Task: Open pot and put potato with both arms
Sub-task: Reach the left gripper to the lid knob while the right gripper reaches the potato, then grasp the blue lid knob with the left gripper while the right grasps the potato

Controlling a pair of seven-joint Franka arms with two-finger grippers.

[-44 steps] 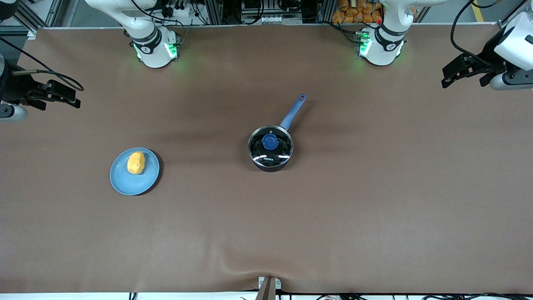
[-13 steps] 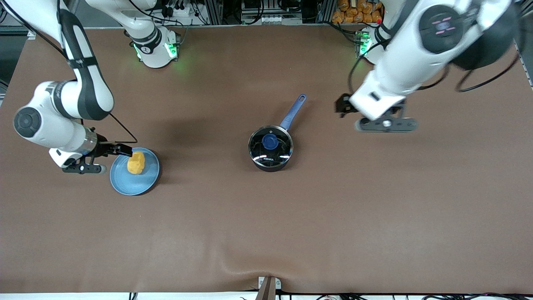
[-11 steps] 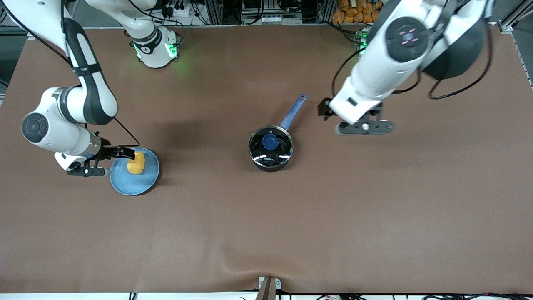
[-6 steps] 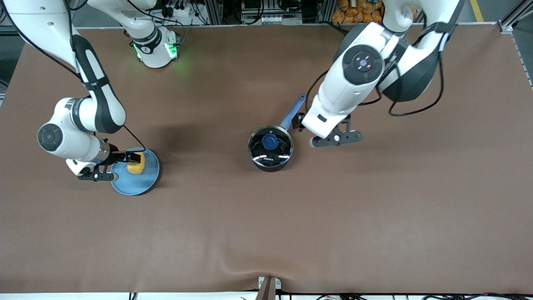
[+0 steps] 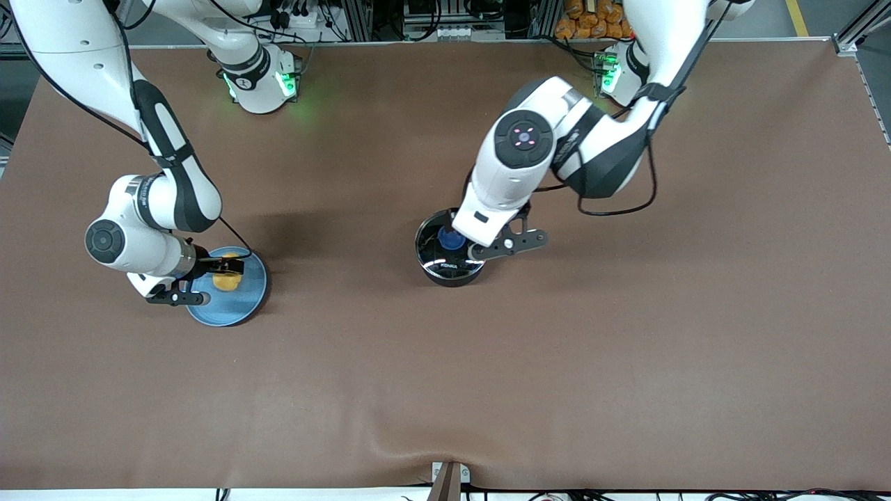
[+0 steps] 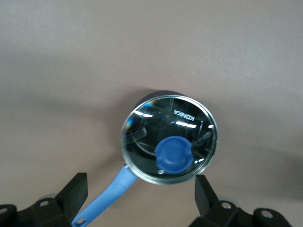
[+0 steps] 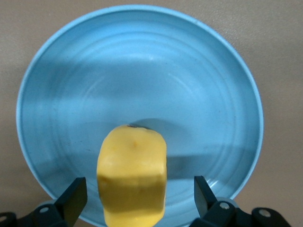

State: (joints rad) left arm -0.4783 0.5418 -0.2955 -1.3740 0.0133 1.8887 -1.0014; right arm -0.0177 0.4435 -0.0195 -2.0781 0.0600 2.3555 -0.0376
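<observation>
The right gripper's fingers stand beside the potato on the light-blue plate, so my right gripper closes next. That would catch the yellow potato (image 7: 131,175).
The black pot (image 5: 445,268) stands mid-table with its glass lid (image 6: 147,123) on and a blue knob (image 5: 451,239). My left gripper (image 6: 141,201) hangs open above the pot's handle side. Its fingers (image 6: 77,190) are spread wide, and the blue handle (image 6: 111,191) shows between them. In the front view the left wrist (image 5: 487,223) hides the handle. The yellow potato (image 5: 226,280) lies on the light-blue plate (image 5: 240,314) toward the right arm's end. My right gripper (image 7: 139,203) is open, with a finger on each side of the potato (image 7: 132,175), not touching it.
The plate (image 7: 189,71) fills most of the right wrist view. The brown table cloth (image 5: 626,348) is bare around the pot and the plate. The two arm bases stand along the table's edge farthest from the front camera.
Both arms have swung in from the table's ends. The left gripper has come over the pot. The right gripper has come down around the potato. Pot, lid and potato have not moved.
</observation>
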